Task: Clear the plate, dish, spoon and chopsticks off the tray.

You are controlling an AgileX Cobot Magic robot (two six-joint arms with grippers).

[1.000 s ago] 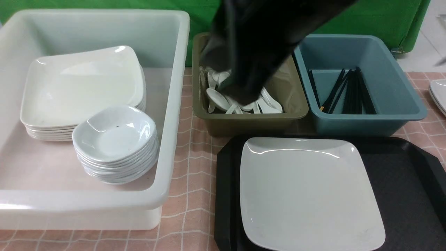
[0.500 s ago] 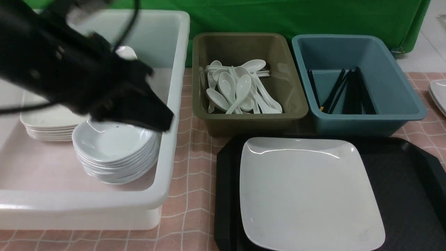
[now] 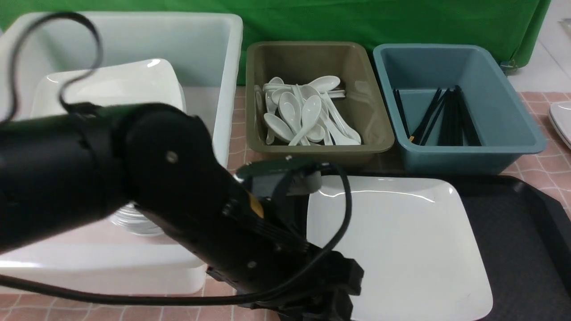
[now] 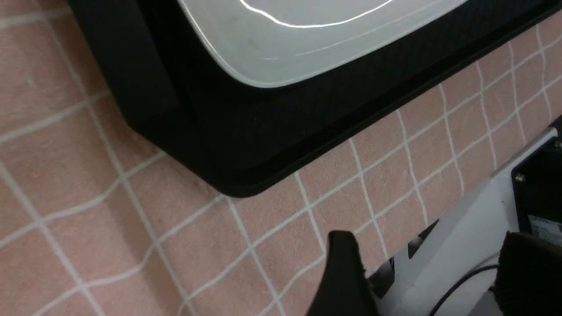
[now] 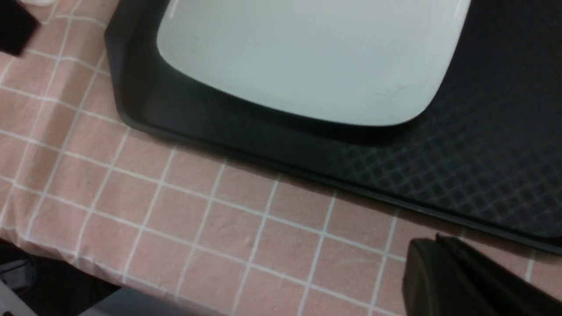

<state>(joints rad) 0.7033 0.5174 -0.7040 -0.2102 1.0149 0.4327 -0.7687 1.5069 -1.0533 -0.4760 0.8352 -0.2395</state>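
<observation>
My left gripper takes hold of the plate by its thin rim next, since the plate's broad side spreads far wider than my open fingers.
The large white plate lies on the black tray, towards its left side. My left arm reaches low across the front, ending at the tray's near left corner. In the left wrist view my left gripper stands open and empty over the pink cloth, just off the tray and plate. My right gripper is shut and empty, close to the tray's near rim, with the plate beyond. Spoons lie in the olive bin, chopsticks in the blue bin. A dish stack peeks out under my arm.
A big white tub at the left holds stacked plates and the dishes. The olive bin and blue bin stand behind the tray. Another white plate's edge shows at the far right.
My left arm has swung from over the olive bin, across the white tub, down to the tray's near left corner. The plate has not moved.
</observation>
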